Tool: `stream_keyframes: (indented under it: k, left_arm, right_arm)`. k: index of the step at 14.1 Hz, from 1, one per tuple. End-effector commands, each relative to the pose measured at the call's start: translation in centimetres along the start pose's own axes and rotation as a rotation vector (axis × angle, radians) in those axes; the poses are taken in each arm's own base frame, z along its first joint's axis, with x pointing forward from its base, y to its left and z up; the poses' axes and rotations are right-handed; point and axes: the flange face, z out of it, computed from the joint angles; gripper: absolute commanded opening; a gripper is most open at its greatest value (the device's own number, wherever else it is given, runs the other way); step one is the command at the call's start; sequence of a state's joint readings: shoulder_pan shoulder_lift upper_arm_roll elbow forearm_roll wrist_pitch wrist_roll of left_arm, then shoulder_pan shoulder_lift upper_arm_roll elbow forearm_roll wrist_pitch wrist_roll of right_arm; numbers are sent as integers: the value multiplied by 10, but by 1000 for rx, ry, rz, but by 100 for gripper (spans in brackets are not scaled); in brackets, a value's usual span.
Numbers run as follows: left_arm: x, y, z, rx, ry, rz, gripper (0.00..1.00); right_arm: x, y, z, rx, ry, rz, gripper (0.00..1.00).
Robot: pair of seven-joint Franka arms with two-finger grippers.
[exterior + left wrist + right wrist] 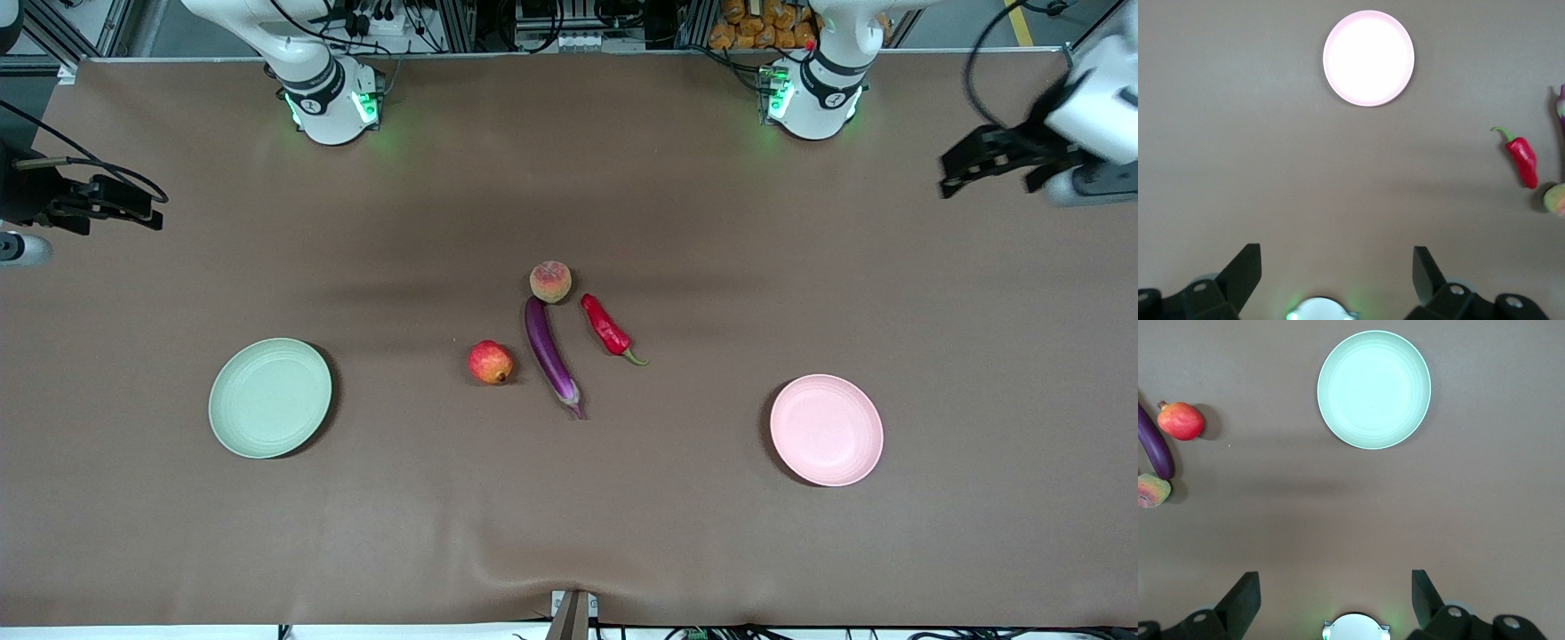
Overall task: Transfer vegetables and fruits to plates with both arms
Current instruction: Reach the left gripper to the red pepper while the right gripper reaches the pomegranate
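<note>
I should next use my left gripper to grab the red chili pepper by the middle of its body [605, 326]. Then I can bring it to the pale pink plate [826, 429].
The purple eggplant [550, 356] lies mid-table, with the peach [550, 281] at its farther end. The red chili pepper [607, 327] lies beside it toward the left arm's end, and the pomegranate-like fruit [490, 362] toward the right arm's end. The pale green plate [269, 397] and pale pink plate [826, 429] are empty. My left gripper [956, 178] hangs open and empty, high over its end of the table; its wrist view shows the pink plate [1368, 58] and chili [1523, 159]. My right gripper [147, 209] is open and empty, high over its own end; its wrist view shows the green plate [1373, 389] and pomegranate [1181, 420].
A brown cloth [569, 516] covers the table, with a small fold at its near edge. The two arm bases [333, 102] [813, 93] stand along the farthest edge. The plates lie well apart from the produce.
</note>
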State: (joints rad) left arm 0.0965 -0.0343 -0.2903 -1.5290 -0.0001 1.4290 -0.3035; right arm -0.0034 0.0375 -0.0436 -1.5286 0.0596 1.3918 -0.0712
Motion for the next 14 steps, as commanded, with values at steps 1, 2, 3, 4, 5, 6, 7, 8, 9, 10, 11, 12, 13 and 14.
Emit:
stream_keyframes:
  k: [1, 2, 3, 4, 5, 6, 7, 8, 9, 10, 11, 12, 13, 14]
  left_arm:
    - [12, 70, 53, -19, -40, -115, 100]
    - [4, 128, 98, -41, 4, -262, 100]
    - [2, 155, 127, -76, 28, -328, 100]
    - [4, 175, 155, -101, 20, -359, 100]
    - [4, 199, 180, -121, 3, -372, 100]
    - [2, 224, 202, -120, 2, -389, 100]
    - [3, 248, 227, -112, 22, -428, 100]
    - [-1, 273, 250, -108, 42, -482, 100]
    - [-8, 302, 278, -108, 47, -547, 100]
    - [-11, 327, 305, -114, 50, -618, 100]
    - [-14, 343, 334, -108, 60, -657, 100]
    - [-23, 359, 363, -99, 74, -675, 100]
    - [-32, 369, 384, -85, 99, -685, 100]
    - [-34, 371, 400, -75, 113, -698, 100]
  right_arm:
    - [0, 4, -1, -6, 2, 1, 100]
    - [0, 4, -1, -6, 2, 1, 100]
    - [1, 4, 0, -6, 1, 1, 100]
    - [0, 4, -1, -6, 2, 1, 100]
    - [1, 4, 0, -6, 2, 1, 100]
    - [1, 4, 0, -6, 2, 1, 100]
    - [1, 3, 0, -7, 5, -1, 100]
    - [1, 3, 0, -7, 5, -1, 100]
    - [1, 3, 0, -7, 5, -1, 100]
    - [1, 4, -1, -7, 7, 1, 100]
    - [1, 4, 0, -7, 5, 1, 100]
    - [1, 4, 0, -7, 5, 1, 100]
    - [1, 4, 0, -7, 5, 1, 100]
    - [1, 4, 0, -7, 5, 1, 100]
